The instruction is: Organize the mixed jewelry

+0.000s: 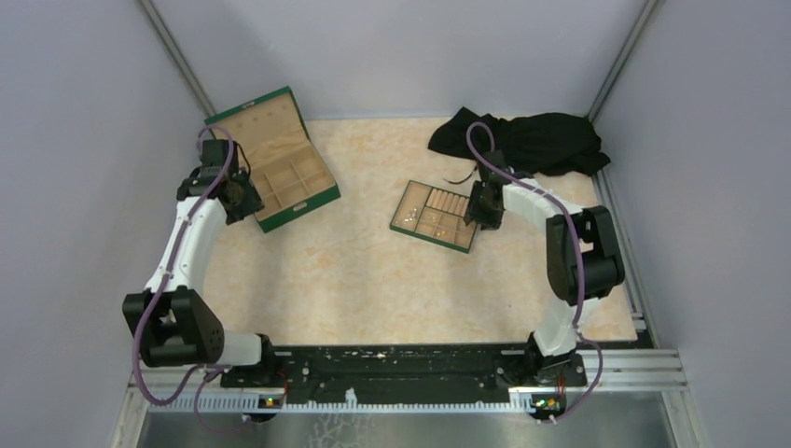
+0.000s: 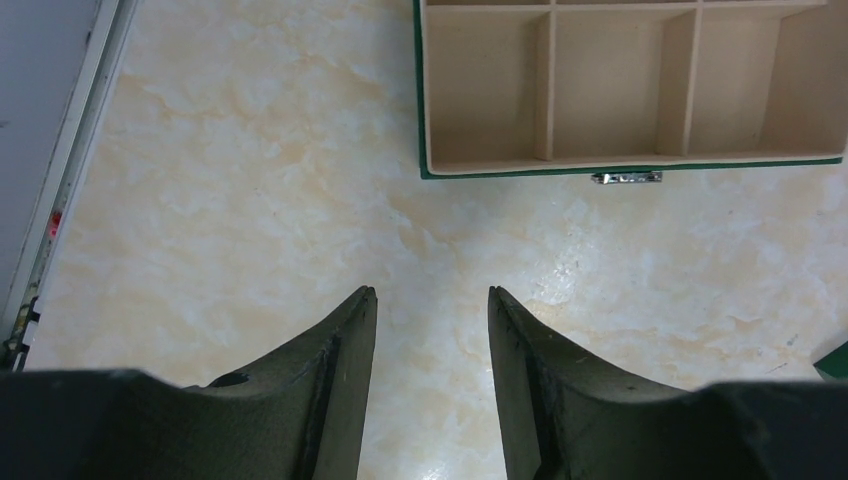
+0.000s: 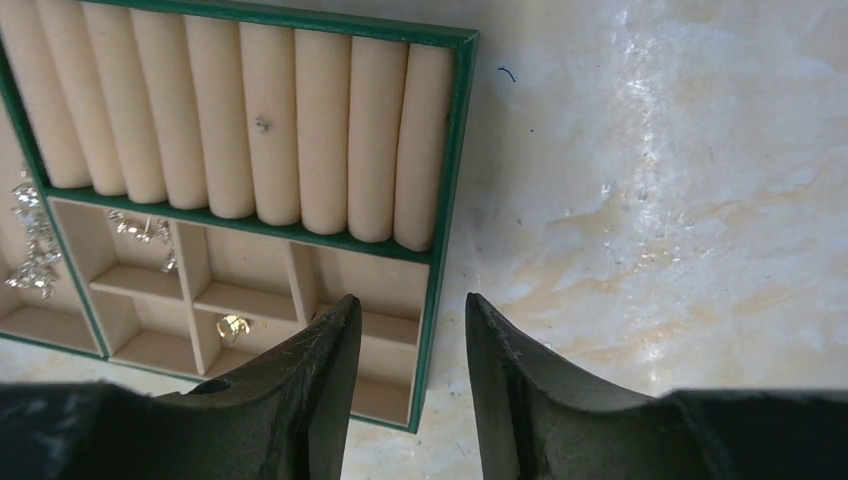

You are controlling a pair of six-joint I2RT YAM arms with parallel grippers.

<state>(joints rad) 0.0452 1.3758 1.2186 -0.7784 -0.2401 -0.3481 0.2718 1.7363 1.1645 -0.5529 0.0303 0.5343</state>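
Next, my right gripper grabs the tray, by its short side (image 1: 473,240) (image 3: 431,310), which leaves its jewelry compartments free to sit in the box.
A green-edged tan tray (image 1: 417,232) lies mid-table with a row of padded rolls (image 3: 240,120) and small compartments. Tiny silvery-gold jewelry pieces lie in it: a cluster at the left (image 3: 30,250), one piece (image 3: 140,230) in an upper compartment, a ring-like piece (image 3: 232,326) lower down, and a tiny piece (image 3: 262,124) on a roll. My right gripper (image 3: 405,300) is open and empty, hovering over the tray's right edge (image 1: 483,210). My left gripper (image 2: 428,292) is open and empty over bare table, near the open jewelry box (image 1: 284,168).
The open green box shows empty tan compartments (image 2: 620,90) and a metal clasp (image 2: 626,178). A black cloth (image 1: 532,140) lies at the back right. Grey walls enclose the table; a metal rail (image 2: 60,190) runs along the left edge.
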